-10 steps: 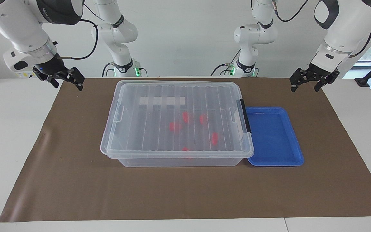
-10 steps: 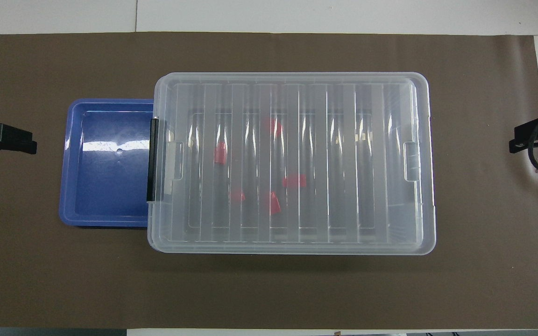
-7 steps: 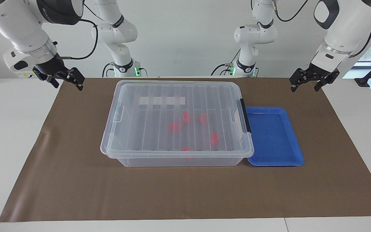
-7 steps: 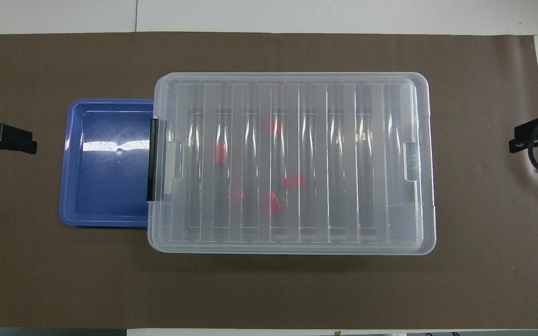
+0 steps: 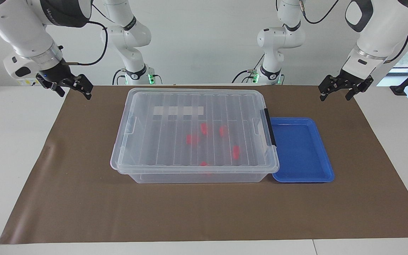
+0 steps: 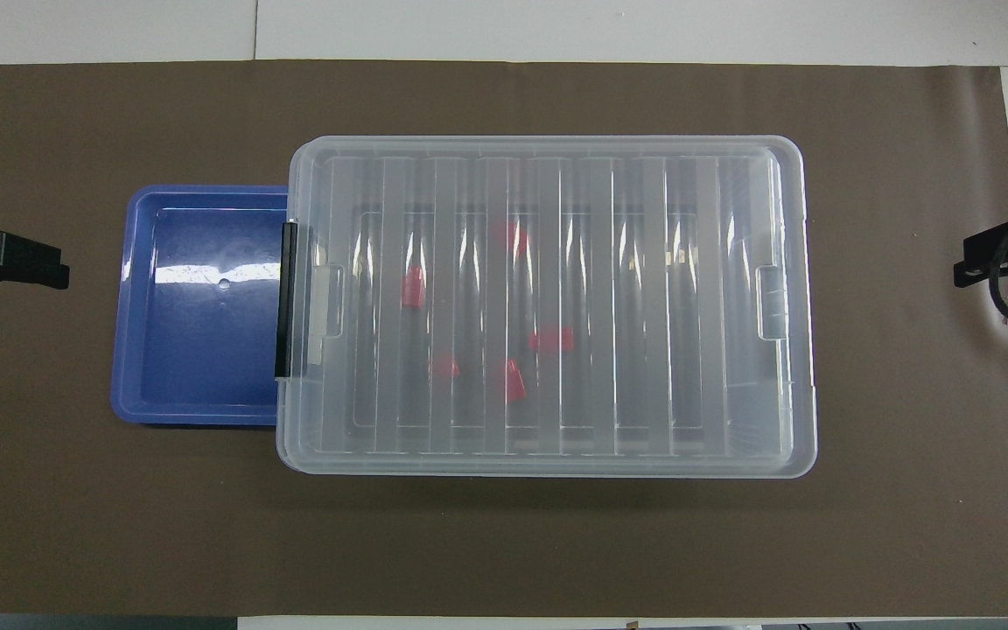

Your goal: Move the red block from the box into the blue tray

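Note:
My right gripper grips the ribbed lid by its end tab [image 6: 806,300] next, to uncover the red blocks inside the box [image 6: 688,306].
The box [image 5: 161,141] [image 6: 688,306] is a large clear bin in the middle of the mat, its ribbed lid on and a black clip [image 5: 270,127] at the end toward the left arm. Several red blocks lie inside, seen through the lid, among them one red block [image 5: 236,151] [image 6: 413,287] nearest the clip. The blue tray [image 5: 301,148] [image 6: 198,332] lies right beside that end with nothing in it. My left gripper [image 5: 335,96] [image 6: 5,261] hangs open over the mat's edge past the tray. My right gripper [image 5: 74,95] [image 6: 994,262] hangs open over the mat's edge at its own end.
A brown mat [image 5: 83,198] covers most of the white table [image 5: 9,148]. Two more white arm bases [image 5: 133,67] [image 5: 271,67] stand at the robots' end, just past the box. Bare mat stretches farther from the robots than the box and tray.

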